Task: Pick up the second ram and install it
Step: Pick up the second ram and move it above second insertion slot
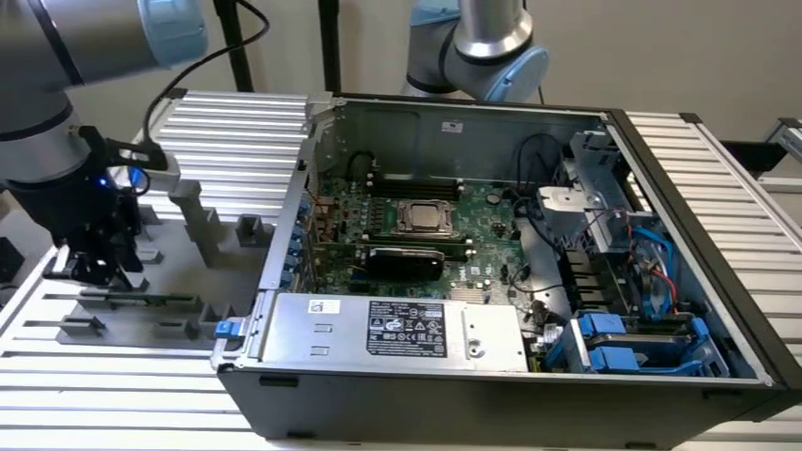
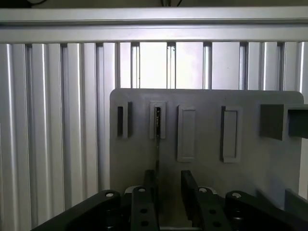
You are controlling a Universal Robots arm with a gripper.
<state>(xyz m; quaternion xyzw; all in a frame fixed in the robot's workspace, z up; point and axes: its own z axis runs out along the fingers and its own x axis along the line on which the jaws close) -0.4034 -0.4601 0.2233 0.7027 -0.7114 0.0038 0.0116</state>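
Note:
Next, my gripper grabs the stick by the bare middle of its upper edge (image 1: 141, 298), since the stick's ends sit inside the fixture's slots.
The second ram (image 1: 141, 301) is a thin green stick standing on edge in a slot of the grey fixture plate (image 1: 126, 324), at the exterior view's left. In the wrist view the ram (image 2: 157, 137) appears edge-on as a thin dark line running from its slot toward the fingers. My gripper (image 1: 98, 270) hangs just above the stick's end nearer the exterior view's left. The gripper (image 2: 168, 185) is open. The stick's line runs into the gap close beside one dark finger (image 2: 150, 185), and the other finger (image 2: 188, 185) stands apart from it.
The open computer case (image 1: 501, 376) lies to the exterior view's right, with the motherboard (image 1: 483, 211), CPU socket (image 1: 426, 218), a black card (image 1: 401, 256) and the power supply (image 1: 389, 329) inside. Grey fixture blocks (image 1: 194, 221) rise near my arm. A second arm (image 1: 483, 47) stands behind the case.

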